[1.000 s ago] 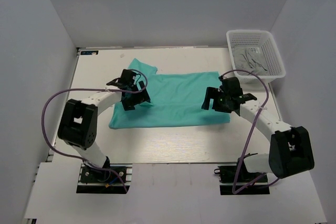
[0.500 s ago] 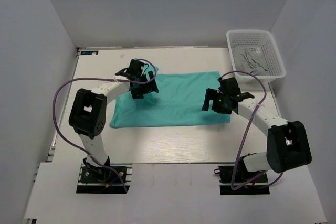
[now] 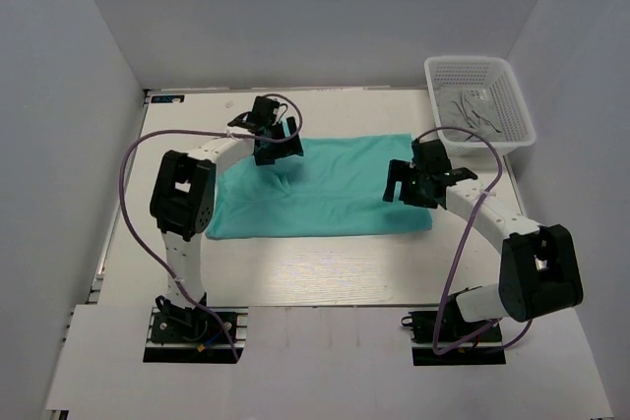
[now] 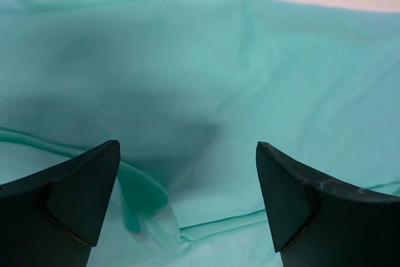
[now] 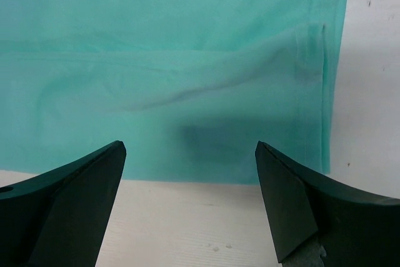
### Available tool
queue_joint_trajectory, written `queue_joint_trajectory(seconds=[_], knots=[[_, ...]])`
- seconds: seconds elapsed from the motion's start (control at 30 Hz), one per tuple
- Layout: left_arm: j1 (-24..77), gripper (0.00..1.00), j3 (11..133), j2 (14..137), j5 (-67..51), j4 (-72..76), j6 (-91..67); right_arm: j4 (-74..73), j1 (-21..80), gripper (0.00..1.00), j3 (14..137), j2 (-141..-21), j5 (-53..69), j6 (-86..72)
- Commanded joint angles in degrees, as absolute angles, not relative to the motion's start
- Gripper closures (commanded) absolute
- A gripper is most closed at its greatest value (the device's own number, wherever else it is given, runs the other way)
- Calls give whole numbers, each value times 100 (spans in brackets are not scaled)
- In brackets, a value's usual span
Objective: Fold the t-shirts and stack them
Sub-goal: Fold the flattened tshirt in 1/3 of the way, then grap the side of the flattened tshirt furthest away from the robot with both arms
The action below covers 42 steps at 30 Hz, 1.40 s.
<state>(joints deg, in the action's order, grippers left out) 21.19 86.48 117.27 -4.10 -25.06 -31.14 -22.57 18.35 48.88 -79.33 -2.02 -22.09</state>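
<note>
I will take hold of the teal-green t-shirt by its far edge with my left gripper next. Then I can fold it inward while the t-shirt's near side stays flat.
The teal-green t-shirt lies spread flat across the middle of the table. My left gripper hovers over its far left part, jaws open and empty. In the left wrist view the cloth fills most of the frame, with bare table at the top right and a folded layer and a seam under the jaws. My right gripper is over the shirt's right end, open and empty. The right wrist view shows the shirt's hemmed corner ahead of the jaws and bare table under them.
A white mesh basket with grey cloth in it stands at the far right corner. The pale table runs in front of the shirt. Grey walls close in on both sides and the back.
My left gripper has moved away from me and to the right, onto the shirt's far left part. The sleeve that stuck out at the far left no longer shows there. The right gripper has hardly moved.
</note>
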Motion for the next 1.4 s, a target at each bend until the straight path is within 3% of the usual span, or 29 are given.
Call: queue_joint_trajectory(seconds=[0.0,0.23,0.5,0.7,0.9,1.2,1.37], knots=[[2145,0,9078,11094,235,-2531,-2813,-1986,1802,10,5474,-8112,-325,-2224],[1899,0,9675,10924,2008,-2855,-2751,-1995,1828,10,6836,-8990,-1133,-2048],[1521,0,12628,13224,2119,-4157,-2531,-2267,1696,10,9311,-11308,-2153,-2030],[1336,0,12429,13518,1854,-3122,-2110,-2443,1451,10,10544,-12426,-2048,-1995],[1283,2,12717,14157,1722,-2689,-1740,-2268,1266,10,10521,-12542,-1828,-2022],[1178,18,12833,14862,1406,-2382,-1951,-1872,1169,10,10204,-12498,-1652,-1890],[1178,37,12832,14967,1187,-2162,-1951,-1837,1151,10,10335,-12726,-1731,-1863]])
